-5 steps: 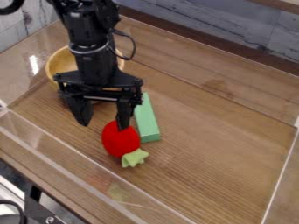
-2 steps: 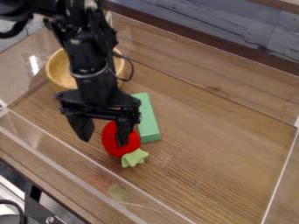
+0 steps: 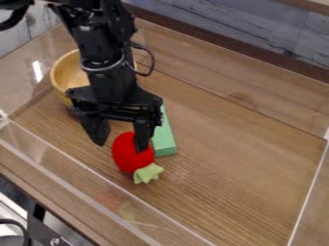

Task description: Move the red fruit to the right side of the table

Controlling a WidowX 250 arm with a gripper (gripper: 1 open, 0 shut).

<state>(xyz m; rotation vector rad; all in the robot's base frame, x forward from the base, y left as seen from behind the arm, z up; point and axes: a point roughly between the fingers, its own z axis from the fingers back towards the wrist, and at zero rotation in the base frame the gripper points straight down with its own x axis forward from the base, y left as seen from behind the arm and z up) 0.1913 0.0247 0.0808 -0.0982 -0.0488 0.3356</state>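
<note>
I should next pick up the red fruit with my gripper by its plump red body [image 3: 133, 157] and leave the green stem free, so that I can move the fruit across the table.
The red fruit [image 3: 130, 154], a small red strawberry with a pale green stem pointing toward the front, lies on the brown wood-grain table [image 3: 244, 144] left of centre. My gripper [image 3: 118, 138] hangs straight down just above it, open, with one black finger to the left of the fruit and the other at its upper right side. Nothing is gripped. The fingers cover part of the fruit's top.
A long green block [image 3: 164, 130] lies right behind the fruit, touching or nearly touching it. A wooden bowl [image 3: 67, 72] stands at the back left, partly behind the arm. Low clear acrylic walls [image 3: 77, 183] edge the table. Bare wood stretches to the right.
The gripper swung a little left and toward the front, then came back right; it now sits slightly lower over the fruit. The fruit and block have not moved.
</note>
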